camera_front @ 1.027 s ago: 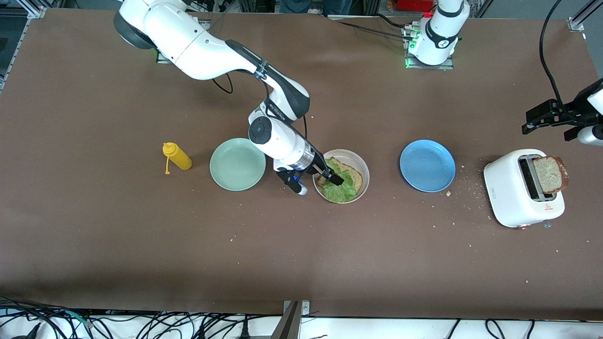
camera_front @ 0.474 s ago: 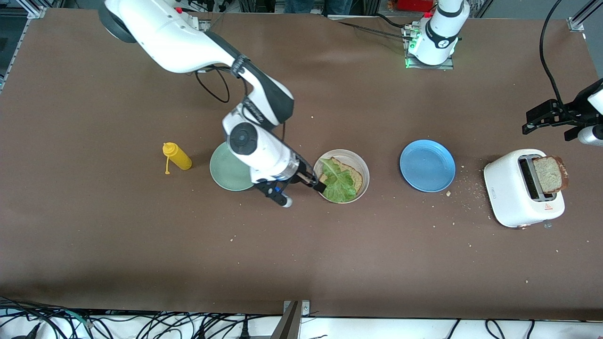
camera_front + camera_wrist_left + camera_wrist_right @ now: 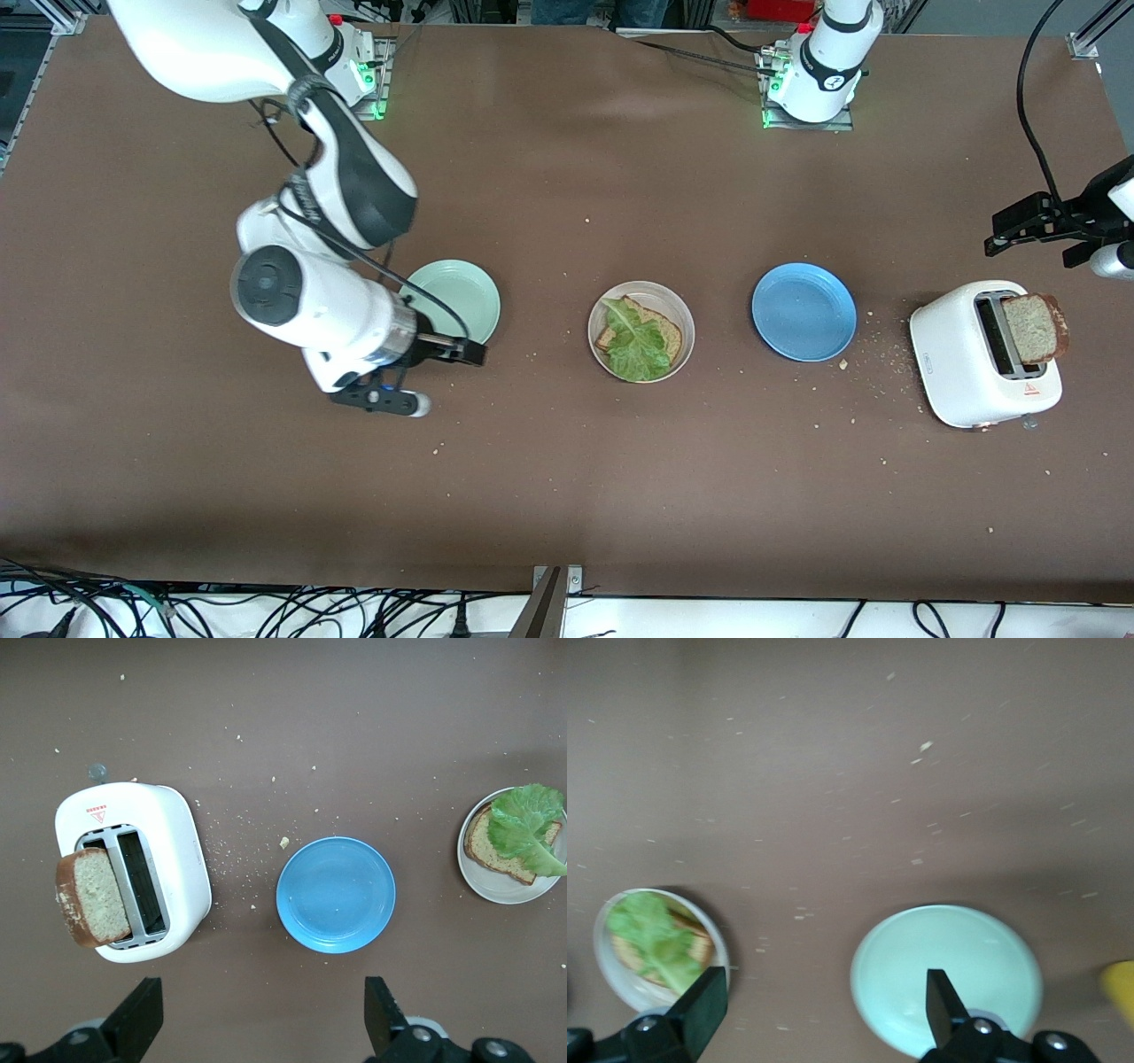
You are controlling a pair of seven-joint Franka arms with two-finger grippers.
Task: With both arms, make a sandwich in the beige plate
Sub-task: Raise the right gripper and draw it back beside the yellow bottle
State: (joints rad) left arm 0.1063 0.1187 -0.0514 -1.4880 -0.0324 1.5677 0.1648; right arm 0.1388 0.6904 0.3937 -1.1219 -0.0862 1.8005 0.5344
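The left gripper grabs the toast slice's crusted edge standing out of the toaster next, to top the lettuce on the beige plate [image 3: 686, 319].
The beige plate [image 3: 686, 319] sits mid-table with one toast slice [image 3: 674, 334] in it and a green lettuce leaf [image 3: 636, 342] lying on that slice. A second toast slice [image 3: 1035, 328] stands up out of the white toaster [image 3: 970, 372]. My right gripper [image 3: 469, 352] is open and empty over the near edge of the mint-green plate [image 3: 461, 297], well apart from the beige plate [image 3: 620, 988]. My left gripper [image 3: 1035, 232] is open and empty, up in the air over the table beside the toaster [image 3: 177, 842]; its view shows the toast [image 3: 93, 895] and lettuce [image 3: 527, 819].
An empty blue plate [image 3: 803, 312] lies between the beige plate and the toaster. A yellow squeeze bottle [image 3: 1121, 988] shows at the edge of the right wrist view, beside the mint-green plate [image 3: 948, 970]. Crumbs are scattered around the toaster and the blue plate [image 3: 335, 895].
The right arm has drawn back from the beige plate toward its own end of the table, leaving the lettuce on the toast. The left arm has hardly moved.
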